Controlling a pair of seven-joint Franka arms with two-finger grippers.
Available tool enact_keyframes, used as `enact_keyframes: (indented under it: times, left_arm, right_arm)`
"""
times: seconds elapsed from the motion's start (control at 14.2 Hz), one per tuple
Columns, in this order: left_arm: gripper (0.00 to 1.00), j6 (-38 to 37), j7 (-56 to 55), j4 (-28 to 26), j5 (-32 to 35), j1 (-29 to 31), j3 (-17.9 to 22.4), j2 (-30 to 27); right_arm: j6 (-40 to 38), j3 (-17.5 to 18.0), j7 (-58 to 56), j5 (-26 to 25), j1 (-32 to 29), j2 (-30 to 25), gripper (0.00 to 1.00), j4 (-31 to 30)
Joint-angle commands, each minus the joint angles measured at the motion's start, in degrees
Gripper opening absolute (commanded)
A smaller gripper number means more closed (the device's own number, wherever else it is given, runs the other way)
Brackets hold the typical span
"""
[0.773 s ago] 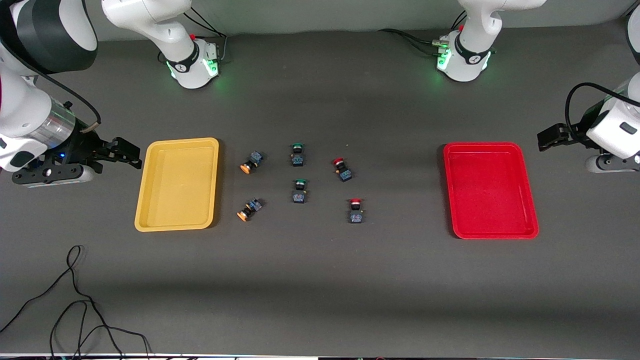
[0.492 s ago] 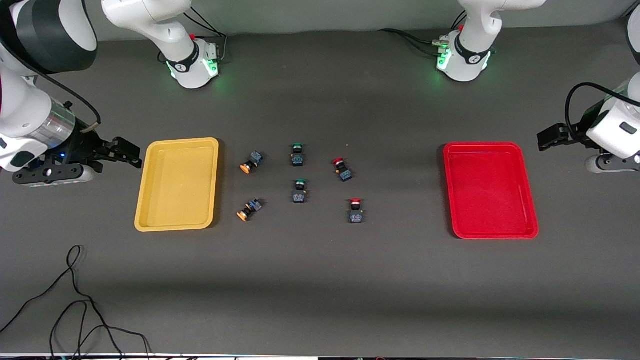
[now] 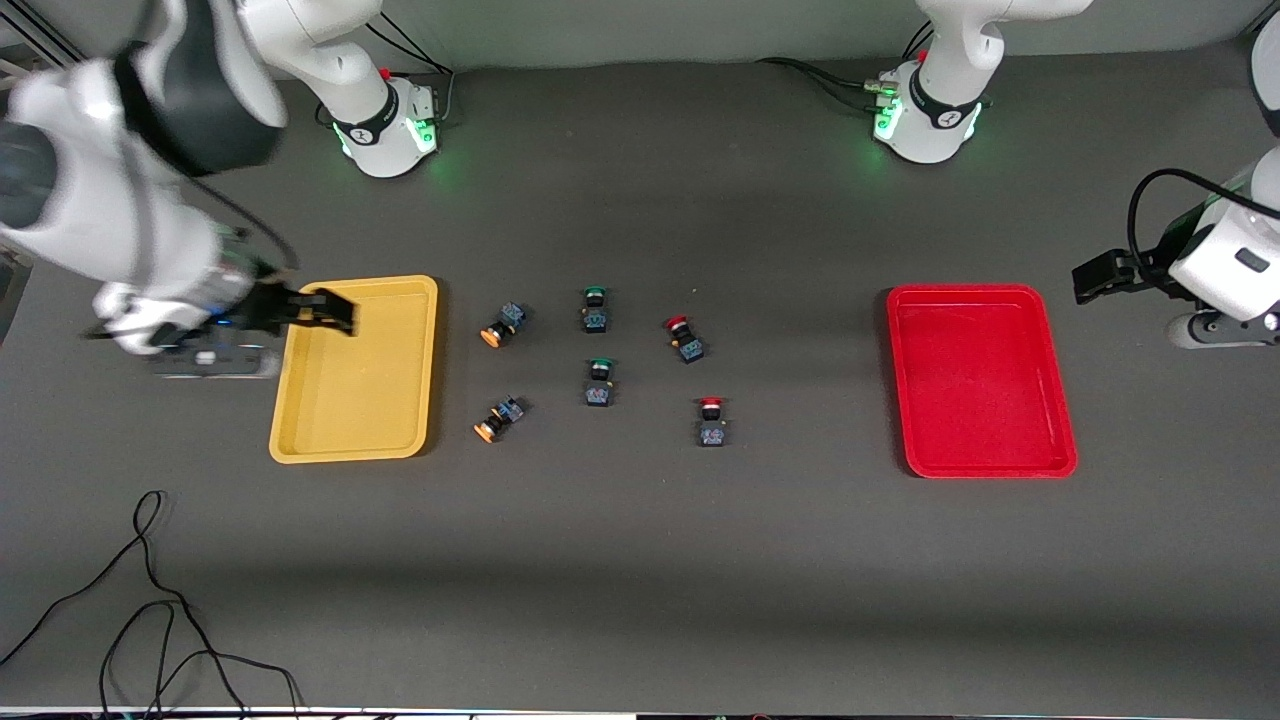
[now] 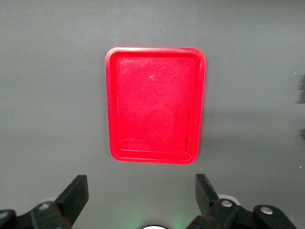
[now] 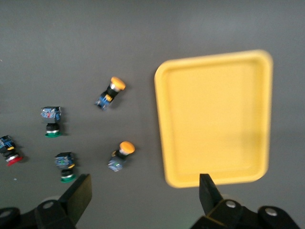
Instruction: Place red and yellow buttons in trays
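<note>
The yellow-capped button should go in the yellow tray. Its black body beneath the cap is the part my right gripper should grab next for that.
Two yellow-capped buttons lie beside the empty yellow tray, toward the right arm's end. Two red-capped buttons lie nearer the empty red tray. My right gripper is open and empty, up over the yellow tray's edge. Its wrist view shows the yellow tray, both yellow buttons, one red button and its own open gripper. My left gripper is open and empty beside the red tray, with its fingers wide apart in the left wrist view.
Two green-capped buttons lie between the yellow and red ones. A loose black cable lies near the table's front edge at the right arm's end. Both arm bases stand along the table's back edge.
My right arm has swung toward the table's middle, and its gripper now hangs over the yellow tray's edge. The left arm has barely moved. No button has moved.
</note>
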Motion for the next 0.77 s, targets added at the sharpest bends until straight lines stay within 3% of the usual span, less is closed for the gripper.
enact_keyframes:
  times: [0.0,0.21,0.42,0.56,0.7]
  left_arm:
    - [1.00,-0.37,-0.50,6.84,-0.27,-1.36,-2.02,8.47]
    - [1.00,-0.45,-0.15,7.91,-1.14,-1.80,-4.93,12.71]
    - [1.00,-2.56,-2.32,7.21,-1.67,-4.34,-8.17,15.34]
    - [1.00,0.92,-15.28,7.21,-4.72,-7.07,-10.37,19.28]
    - [1.00,5.59,-24.72,7.12,-5.89,-10.48,-10.65,24.03]
  right_arm:
    - [7.67,-0.33,15.06,2.14,7.51,-2.18,1.00,-10.53]
    - [31.28,-0.33,31.52,2.15,17.02,1.40,1.00,-24.07]
    - [34.42,-0.25,34.29,2.23,18.10,8.96,1.00,-24.19]
    - [35.74,-0.33,34.46,2.41,18.01,12.39,1.00,-24.28]
    - [39.33,-0.42,34.38,6.17,18.01,15.38,1.00,-24.63]
